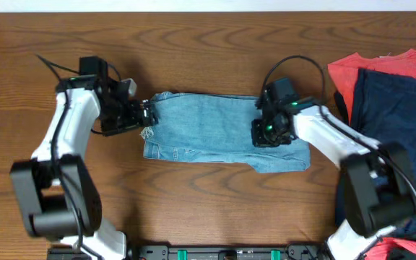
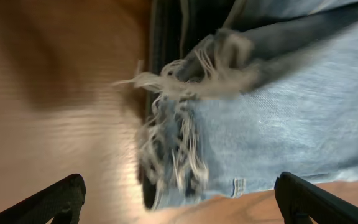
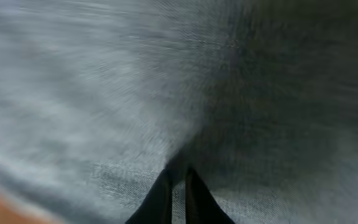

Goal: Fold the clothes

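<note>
I will fold the frayed hem end over the jeans' flat band [image 1: 206, 130], so next I will grab the light-blue jeans with my left gripper at the frayed hem end [image 1: 148, 133].
The light-blue jeans [image 1: 208, 126] lie folded into a flat band in the middle of the wooden table [image 1: 193, 43]. Their frayed whitish hems [image 2: 173, 124] are at the left end. My left gripper [image 1: 144, 113] is at that left end, raised over the table. In the left wrist view its fingers [image 2: 179, 208] are spread wide with nothing between them, and the hems lie just ahead. My right gripper [image 1: 268, 133] is on the right part of the jeans. In the right wrist view its fingers [image 3: 179, 193] are pinched together on the denim [image 3: 104, 93].
A red-orange garment [image 1: 381, 68] and a dark navy garment [image 1: 403, 123] lie piled at the right edge of the table, close to the right arm. Bare wood surrounds the jeans at the back, front and left.
</note>
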Motion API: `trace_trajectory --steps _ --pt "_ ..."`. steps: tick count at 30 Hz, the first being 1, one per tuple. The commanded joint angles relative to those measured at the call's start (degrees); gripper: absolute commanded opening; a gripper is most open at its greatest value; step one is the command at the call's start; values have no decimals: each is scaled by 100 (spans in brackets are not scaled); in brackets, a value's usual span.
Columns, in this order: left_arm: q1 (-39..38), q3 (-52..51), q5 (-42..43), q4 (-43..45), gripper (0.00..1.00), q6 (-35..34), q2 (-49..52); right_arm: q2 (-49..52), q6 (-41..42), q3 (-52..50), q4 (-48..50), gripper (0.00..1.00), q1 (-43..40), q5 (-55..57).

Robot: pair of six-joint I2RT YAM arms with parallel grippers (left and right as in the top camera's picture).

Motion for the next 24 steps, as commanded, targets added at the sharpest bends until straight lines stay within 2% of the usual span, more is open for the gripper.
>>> trace_trajectory --steps 1,11,17,19,21,23,24 --pt "17 -59 376 -7 98 483 369 431 -24 -63 52 6 35 81" --pt "-26 -59 400 302 98 597 1508 772 -13 -63 33 4 35 76" --pt "-127 -59 1255 505 100 599 2081 772 -15 -63 31 4 35 79" --pt "-177 -59 1370 557 91 597 2127 772 -15 -63 31 4 35 79" --pt "-223 -59 1370 581 76 597 2127 772 -15 -63 33 4 35 81" --pt "-240 -59 1366 595 53 623 2127 772 -15 -63 31 4 35 81" --pt "-238 -59 1364 590 35 638 2127 772 -15 -63 31 4 35 81"
